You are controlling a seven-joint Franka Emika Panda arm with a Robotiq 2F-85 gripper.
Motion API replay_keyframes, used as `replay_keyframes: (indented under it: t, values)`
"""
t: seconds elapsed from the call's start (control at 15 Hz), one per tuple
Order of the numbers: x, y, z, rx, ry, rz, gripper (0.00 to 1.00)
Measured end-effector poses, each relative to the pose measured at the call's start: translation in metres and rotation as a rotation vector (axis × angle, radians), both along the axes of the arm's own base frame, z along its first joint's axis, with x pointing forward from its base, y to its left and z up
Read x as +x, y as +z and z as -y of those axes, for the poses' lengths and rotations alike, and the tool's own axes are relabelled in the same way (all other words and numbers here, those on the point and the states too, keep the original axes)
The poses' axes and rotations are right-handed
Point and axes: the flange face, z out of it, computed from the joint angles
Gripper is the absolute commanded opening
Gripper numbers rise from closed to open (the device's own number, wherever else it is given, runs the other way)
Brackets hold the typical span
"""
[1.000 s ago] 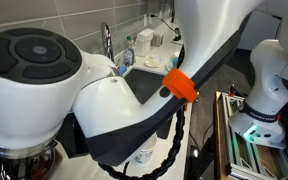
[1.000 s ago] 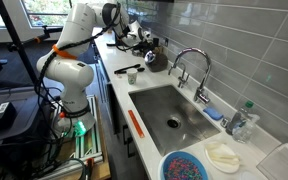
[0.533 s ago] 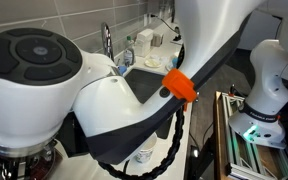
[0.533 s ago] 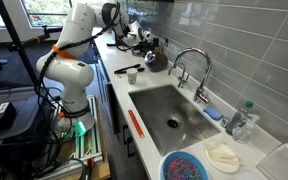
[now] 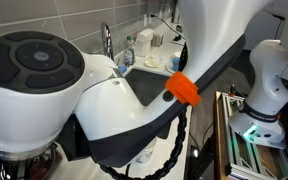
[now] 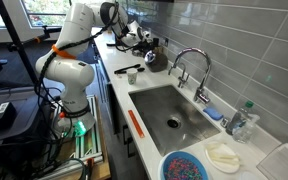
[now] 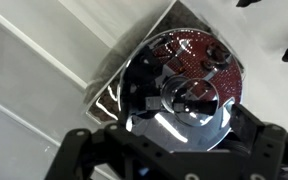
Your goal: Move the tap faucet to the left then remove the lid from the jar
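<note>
Next, my gripper needs to grab the lid by its small central knob from above, fingers astride it, to lift the lid off the jar and set it down.
In the wrist view the shiny domed lid with its small central knob lies over the jar, whose rounded-square shiny rim shows at the left and top. My gripper hangs just over the lid. Its dark fingers are spread on either side of the lid's near edge and the knob is free, so the gripper is open and holds nothing. In an exterior view the gripper is over the jar at the counter's far end. The tall gooseneck tap faucet stands behind the sink and also shows in the other exterior view.
A steel sink is set in the white counter, with a shorter tap beside the faucet. A blue-rimmed bowl and white plate lie at the near end. My own arm blocks most of one exterior view.
The arm has shifted slightly, and its orange band sits a little lower and further right in one exterior view. The faucet and jar have not moved.
</note>
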Motion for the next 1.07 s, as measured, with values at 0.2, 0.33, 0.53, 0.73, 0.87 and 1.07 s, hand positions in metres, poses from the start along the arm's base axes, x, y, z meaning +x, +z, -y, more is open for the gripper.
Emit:
replay_keyframes:
  t: [0.2, 0.33, 0.53, 0.73, 0.87, 1.07]
  values:
    - [-0.0008, -0.0002, 0.0000, 0.005, -0.016, 0.004, 1.00]
    - [-0.0017, -0.0016, 0.0002, 0.009, -0.027, 0.003, 1.00]
    - [-0.0043, -0.0054, 0.0006, 0.013, -0.041, -0.004, 1.00]
    - [-0.0074, -0.0092, 0.0006, 0.016, -0.050, -0.011, 0.86]
    - [-0.0080, -0.0098, 0.0004, 0.020, -0.056, -0.013, 0.84]
    - [-0.0082, -0.0098, 0.0002, 0.022, -0.059, -0.013, 0.58]
